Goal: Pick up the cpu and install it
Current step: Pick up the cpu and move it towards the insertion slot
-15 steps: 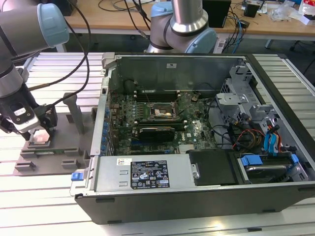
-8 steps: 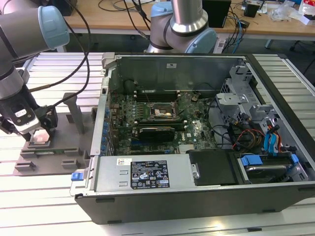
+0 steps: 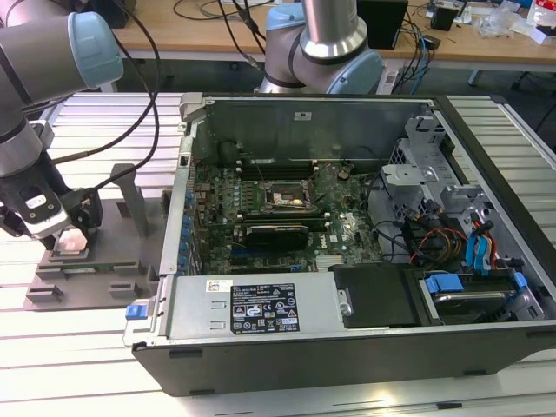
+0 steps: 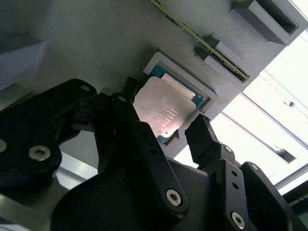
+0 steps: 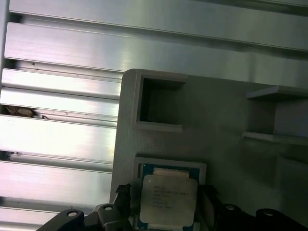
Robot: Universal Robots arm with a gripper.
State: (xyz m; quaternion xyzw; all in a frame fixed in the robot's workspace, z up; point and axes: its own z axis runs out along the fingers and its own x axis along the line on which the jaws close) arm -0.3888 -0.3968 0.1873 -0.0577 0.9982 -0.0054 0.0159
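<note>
I will next grab the cpu with my gripper by the cpu's side edges, where the holder's sides leave gaps, to install the cpu (image 4: 163,108).
The cpu (image 4: 163,108) is a flat square chip with a silvery top plate. It lies in a shallow square recess of the grey holder block (image 5: 216,120), and both wrist views show it. My gripper (image 4: 163,118) is low over it, open, with one black finger (image 4: 126,103) on each side of the chip and close to its edges. In the exterior view the gripper (image 3: 69,239) hangs over the holder block (image 3: 87,278) at the exterior view's left, outside the computer case. The dark metal-framed socket (image 3: 287,198) sits on the motherboard inside the case.
The open computer case (image 3: 347,226) lies on its side to the right of the holder. A long grey box with a label (image 3: 252,308) runs along its near edge. Cables and drive bays (image 3: 452,226) crowd its right end. A second arm's base (image 3: 321,43) stands behind it.
</note>
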